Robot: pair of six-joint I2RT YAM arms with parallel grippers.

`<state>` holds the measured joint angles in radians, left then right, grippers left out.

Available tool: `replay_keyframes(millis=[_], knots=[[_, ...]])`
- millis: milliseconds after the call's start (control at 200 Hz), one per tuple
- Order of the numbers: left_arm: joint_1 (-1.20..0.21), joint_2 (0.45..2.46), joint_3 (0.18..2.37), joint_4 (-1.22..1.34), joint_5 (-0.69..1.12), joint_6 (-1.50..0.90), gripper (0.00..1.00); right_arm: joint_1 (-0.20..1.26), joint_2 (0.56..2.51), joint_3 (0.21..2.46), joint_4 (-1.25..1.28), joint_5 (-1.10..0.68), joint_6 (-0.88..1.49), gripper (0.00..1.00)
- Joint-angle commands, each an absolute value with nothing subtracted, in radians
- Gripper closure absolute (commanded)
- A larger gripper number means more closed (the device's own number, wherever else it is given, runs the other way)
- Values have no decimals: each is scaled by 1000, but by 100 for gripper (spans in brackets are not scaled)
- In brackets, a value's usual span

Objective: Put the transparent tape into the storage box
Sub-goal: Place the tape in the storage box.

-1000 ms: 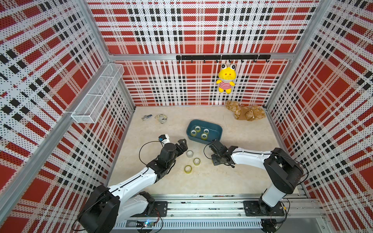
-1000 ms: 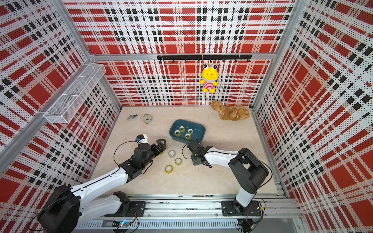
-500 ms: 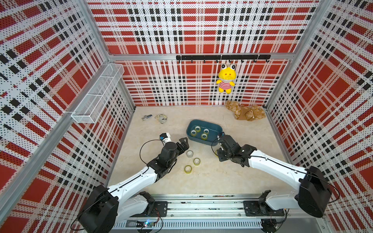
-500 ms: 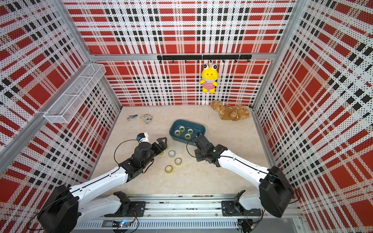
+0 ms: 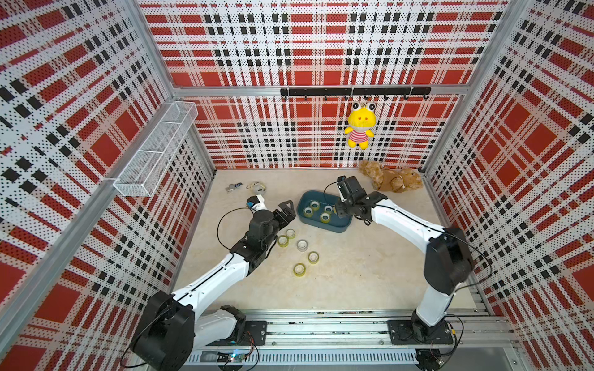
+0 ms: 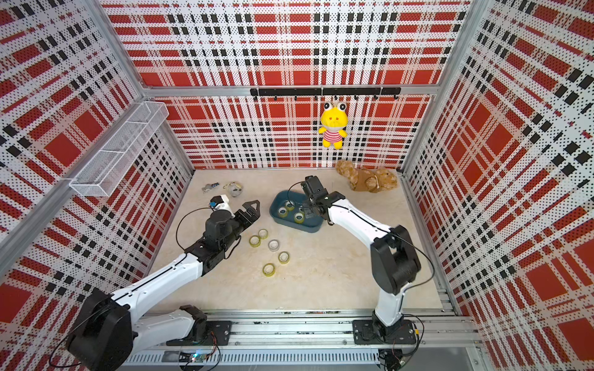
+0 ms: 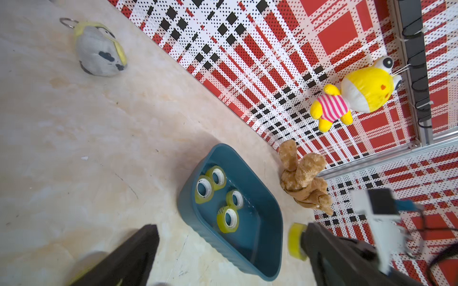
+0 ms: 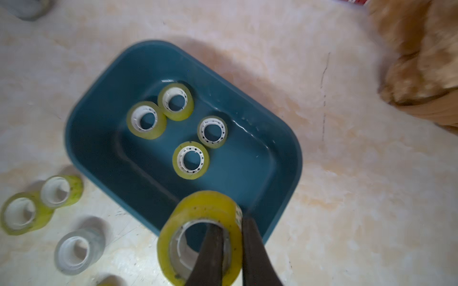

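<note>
The yellowish roll is high above the box's near rim and would fall short of the box's bottom if I opened now. My right gripper should keep holding it and move about 9 cm down and about 7 cm outward first, then let go.
In the right wrist view my right gripper is shut on a yellowish transparent tape roll, one finger through its core and one outside. It hangs over the near rim of the teal storage box, which holds several rolls. Both top views show that gripper at the box's right end. Several more rolls lie loose on the table. Left of the box, my left gripper stands open and empty, facing it.
A white wire-mesh basket hangs on the left wall. A yellow plush frog hangs from the back rail. A brown plush lies at the back right. A small grey plush keychain and keys lie at the back left.
My right arm has carried the tape roll from beside the loose rolls up and back to the box's near rim. The left arm has risen a little and shifted slightly.
</note>
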<state>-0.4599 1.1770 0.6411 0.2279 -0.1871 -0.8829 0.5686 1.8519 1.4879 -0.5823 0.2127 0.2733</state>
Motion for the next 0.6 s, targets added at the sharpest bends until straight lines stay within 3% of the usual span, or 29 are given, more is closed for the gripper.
replay_keyframes(millis=[0, 301, 441, 516, 596], knots=[[-446, 1160, 617, 225, -169, -850, 1, 546, 1937, 1556, -601, 213, 244, 100], [-437, 1179, 566, 237, -148, -852, 1, 507, 2122, 1678, -590, 217, 223, 100], [-437, 1193, 561, 235, -140, -854, 1, 503, 2160, 1716, -612, 240, 216, 84], [-437, 1192, 552, 233, -138, -857, 1, 503, 2155, 1726, -624, 241, 219, 68], [-437, 1182, 539, 228, -139, -863, 1, 503, 2119, 1711, -621, 237, 225, 60]])
